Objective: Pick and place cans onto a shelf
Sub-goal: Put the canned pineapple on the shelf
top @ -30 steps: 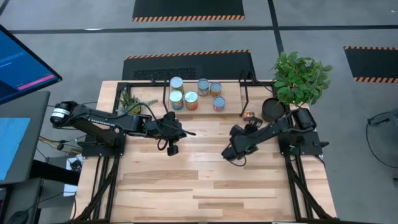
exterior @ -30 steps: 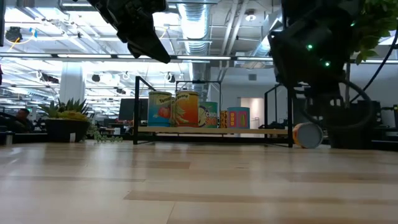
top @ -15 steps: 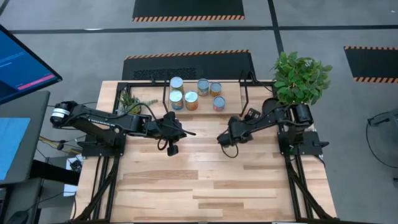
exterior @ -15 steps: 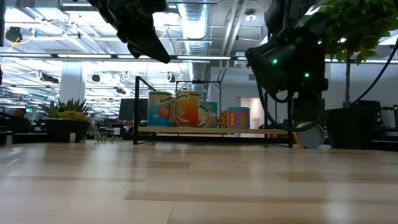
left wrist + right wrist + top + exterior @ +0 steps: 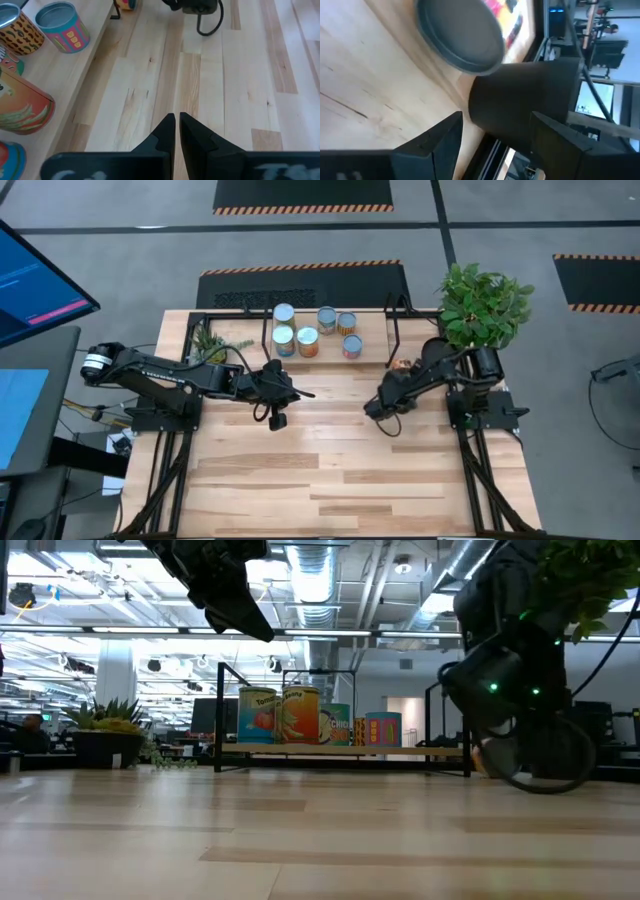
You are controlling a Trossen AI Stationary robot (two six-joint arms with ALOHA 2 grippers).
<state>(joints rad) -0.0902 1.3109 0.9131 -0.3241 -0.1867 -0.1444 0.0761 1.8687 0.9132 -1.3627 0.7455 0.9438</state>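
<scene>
The lying can should go onto the shelf, so my right gripper needs to grab its metal rim next.
Several cans stand upright on the shelf at the table's far edge. One more can lies on its side on the tabletop by the shelf's right legs, its round end turned toward my right gripper. My right gripper is open, with nothing between its fingers. It hangs low just near-left of that can. My left gripper is shut and empty. It hovers high over the table's middle, in front of the shelf.
A dark round plant pot with a bushy green plant stands right behind the lying can at the far right. A smaller plant sits left of the shelf. The near half of the tabletop is bare wood.
My right gripper has swung toward the far edge, then back to the right toward the lying can, and has come down lower over the table. The cans have stayed where they were.
</scene>
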